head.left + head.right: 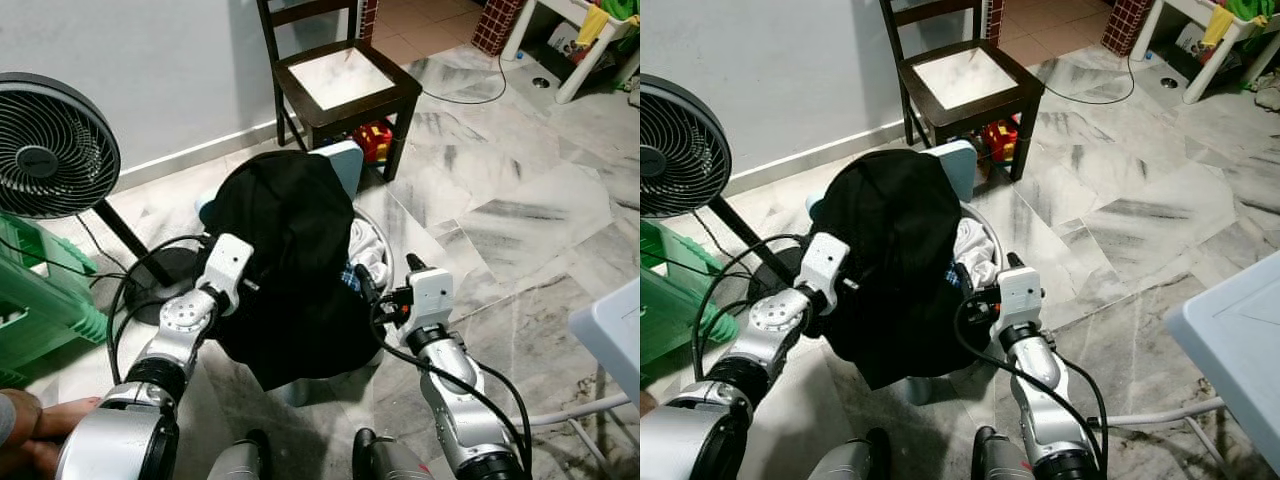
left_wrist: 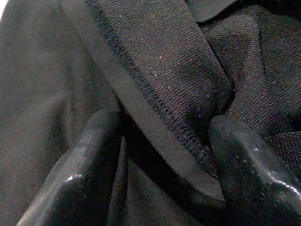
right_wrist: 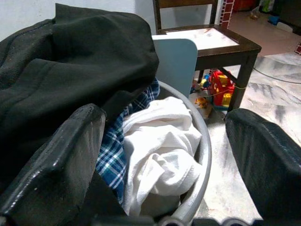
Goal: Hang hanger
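My left gripper has the hemmed fold [image 2: 164, 129] standing up between its fingers and will grab it next, because the black garment lies slack over the basket.
A black garment [image 1: 290, 270] lies heaped over a grey laundry basket [image 3: 201, 141] on a light blue chair in front of me. My left gripper [image 2: 163, 121] is pushed into it from the left. Its fingers [image 2: 101, 155] stand apart, open, with a hemmed fold of the black cloth between them. My right gripper [image 3: 164, 115] is open at the basket's right rim, aimed at a white cloth [image 3: 160, 160] and a blue plaid cloth [image 3: 110, 153] that lie inside under the garment.
A dark wooden chair [image 1: 345, 85] stands behind the basket, with a red toy [image 1: 372, 140] under it and a light blue panel [image 1: 342, 160] against the basket. A fan [image 1: 50, 145] and green crate [image 1: 40, 290] stand at the left. A white table edge [image 1: 610, 335] is at the right.
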Controlling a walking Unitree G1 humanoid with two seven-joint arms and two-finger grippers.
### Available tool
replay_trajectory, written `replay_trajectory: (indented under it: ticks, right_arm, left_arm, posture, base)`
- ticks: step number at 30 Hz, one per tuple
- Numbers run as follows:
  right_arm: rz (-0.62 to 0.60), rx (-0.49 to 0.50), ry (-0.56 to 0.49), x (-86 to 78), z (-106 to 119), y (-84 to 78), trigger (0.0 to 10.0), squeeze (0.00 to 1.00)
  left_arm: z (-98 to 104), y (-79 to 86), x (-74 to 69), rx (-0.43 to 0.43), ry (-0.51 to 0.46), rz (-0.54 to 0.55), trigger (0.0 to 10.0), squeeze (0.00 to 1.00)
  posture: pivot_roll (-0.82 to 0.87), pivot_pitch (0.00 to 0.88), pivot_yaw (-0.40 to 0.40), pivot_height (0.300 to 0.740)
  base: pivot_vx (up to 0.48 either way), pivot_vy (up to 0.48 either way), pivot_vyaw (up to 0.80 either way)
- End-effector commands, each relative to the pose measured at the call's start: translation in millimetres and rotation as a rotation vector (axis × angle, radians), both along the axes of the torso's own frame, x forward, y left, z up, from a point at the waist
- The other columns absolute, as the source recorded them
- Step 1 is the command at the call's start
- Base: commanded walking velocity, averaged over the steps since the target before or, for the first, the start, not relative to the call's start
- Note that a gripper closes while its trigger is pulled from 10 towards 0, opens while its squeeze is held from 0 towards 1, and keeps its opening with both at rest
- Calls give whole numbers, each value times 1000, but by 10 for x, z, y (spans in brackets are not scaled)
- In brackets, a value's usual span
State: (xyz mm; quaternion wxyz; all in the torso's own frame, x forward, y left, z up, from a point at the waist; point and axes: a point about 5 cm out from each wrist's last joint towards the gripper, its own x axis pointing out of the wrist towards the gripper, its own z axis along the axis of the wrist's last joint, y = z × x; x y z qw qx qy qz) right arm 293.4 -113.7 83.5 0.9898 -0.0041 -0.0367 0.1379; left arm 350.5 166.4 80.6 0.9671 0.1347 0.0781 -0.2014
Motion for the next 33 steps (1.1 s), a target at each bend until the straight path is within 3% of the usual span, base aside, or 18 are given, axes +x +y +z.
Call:
replay_trajectory:
  ticks: [1,8,16,18,23,25,27,28,30,31,33]
  right_arm:
    - [-1,-8,20,-11,-29,2,10000,0]
    - [-3,-8,18,-13,-27,-10,10000,0]
    - [-15,-9,14,-18,-22,-38,10000,0]
    - [-20,-8,15,-20,-27,-46,10000,0]
    - [-20,-7,16,-21,-32,-37,10000,0]
    - [-20,-7,17,-18,-33,-30,10000,0]
    - [-22,-5,16,-7,-31,-19,10000,0]
    - [-22,-5,16,-3,-29,-17,10000,0]
    - [-24,-5,15,4,-28,-14,10000,0]
    - [-25,-5,15,4,-29,-13,10000,0]
    - [-27,-4,15,9,-28,-10,10000,0]
  left_arm:
    - [-6,76,-3,8,-2,36,0,0]
    - [37,186,29,-45,-10,132,0,0]
    - [177,275,91,-168,-65,214,0,0]
    - [247,353,121,-222,-90,277,0,0]
    - [370,483,169,-253,-130,352,0,0]
    - [488,548,211,-259,-170,381,0,0]
    - [900,670,335,-266,-311,428,0,0]
    - [1001,689,360,-270,-344,435,0,0]
    - [1468,698,447,-283,-503,425,0,0]
    - [1506,695,451,-286,-516,423,0,0]
    - [1782,653,475,-274,-618,394,0,0]
  posture:
    - [-15,237,-12,740]
    - [-19,233,-12,740]
    - [-22,230,-6,740]
    - [-21,229,-7,740]
    - [-20,228,-7,740]
    - [-16,227,-4,740]
    - [-16,225,-1,740]
    - [-16,225,-1,740]
    - [-15,221,4,740]
    - [-15,221,4,740]
    - [-14,217,10,740]
  base:
    - [0,0,0]
    - [0,0,0]
    - [0,0,0]
    - [0,0,0]
    - [0,0,0]
    - [0,0,0]
    - [0,0,0]
    - [0,0,0]
    - [0,0,0]
    - [0,0,0]
    - [0,0,0]
